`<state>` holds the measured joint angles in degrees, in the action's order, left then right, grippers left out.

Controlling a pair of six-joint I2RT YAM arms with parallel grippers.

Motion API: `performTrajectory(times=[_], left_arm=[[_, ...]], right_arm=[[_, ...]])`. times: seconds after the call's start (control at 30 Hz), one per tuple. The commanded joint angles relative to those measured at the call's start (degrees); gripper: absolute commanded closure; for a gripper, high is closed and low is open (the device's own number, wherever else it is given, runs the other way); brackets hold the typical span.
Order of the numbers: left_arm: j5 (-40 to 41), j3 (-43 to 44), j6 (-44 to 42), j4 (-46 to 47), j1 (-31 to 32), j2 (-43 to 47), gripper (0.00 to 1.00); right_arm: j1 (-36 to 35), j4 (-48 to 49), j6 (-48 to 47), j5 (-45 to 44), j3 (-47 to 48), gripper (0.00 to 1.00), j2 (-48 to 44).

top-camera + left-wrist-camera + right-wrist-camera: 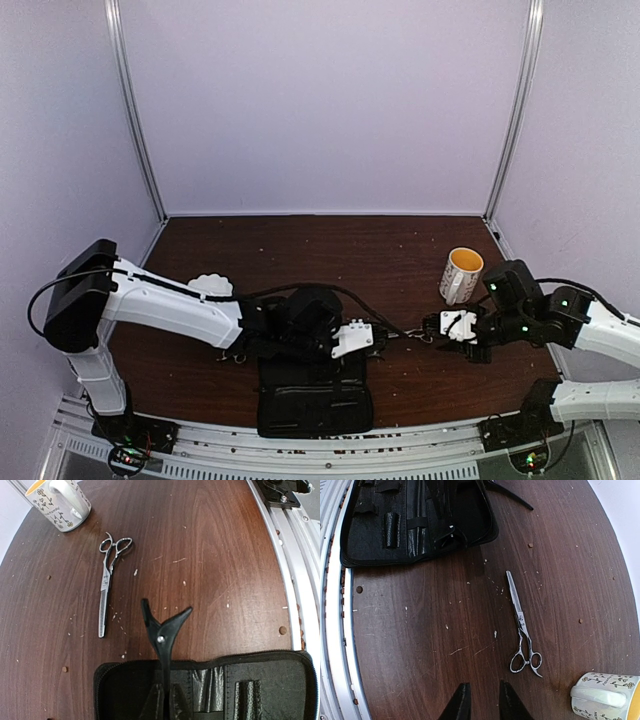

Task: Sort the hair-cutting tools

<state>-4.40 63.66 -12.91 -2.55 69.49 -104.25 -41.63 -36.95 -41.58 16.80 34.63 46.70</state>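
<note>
The clip's forked end juts past the case's far edge over bare table and would come down partly outside the case if released now, so my left gripper should keep holding the clip. It needs to move about 5 cm to the left and about 4 cm down first, then let go.
A pair of thin silver scissors (106, 587) with ring handles lies flat on the brown table, rings toward the mug; it also shows in the right wrist view (521, 625) and the top view (412, 336). My left gripper (165, 707) is shut on a narrow black clip (162, 627) and holds it over the far edge of the open black zip case (260, 680). My right gripper (482, 707) is open and empty, just right of the scissors' rings. A short black piece (392, 530) sits in a loop of the case. A second pair of scissors is partly in view, its ring handles showing by the left arm.
A white flowered mug (461, 274) with a yellow inside stands at the right, beyond the scissors. A white fluted bowl (210, 285) sits behind the left arm. The case (315, 395) lies at the near edge, by the metal rail (332, 645).
</note>
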Motion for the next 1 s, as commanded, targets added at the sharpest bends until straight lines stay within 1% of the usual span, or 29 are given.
performTrajectory(times=[0.0,0.23,0.5,0.77,0.97], left_arm=[[0.95,-0.01,-2.07,3.24,-2.38,-0.02,1.00],[0.62,0.03,-4.72,0.07,-4.21,-0.70,1.00],[-0.11,-1.00,-5.80,-3.12,-5.33,-0.95,1.00],[-0.34,-2.40,-4.44,-3.76,-5.33,-0.96,0.99],[1.45,-4.47,-3.38,-5.03,-5.33,-0.01,0.94]], right_arm=[[0.32,2.07,1.31,1.15,-0.76,0.79,0.65],[0.34,2.76,1.70,0.97,-1.13,0.78,0.76],[0.36,3.44,1.77,0.53,-1.41,0.78,1.11],[0.39,3.83,1.69,0.26,-1.80,0.77,0.93],[0.41,3.90,1.64,0.30,-1.90,0.76,0.87]])
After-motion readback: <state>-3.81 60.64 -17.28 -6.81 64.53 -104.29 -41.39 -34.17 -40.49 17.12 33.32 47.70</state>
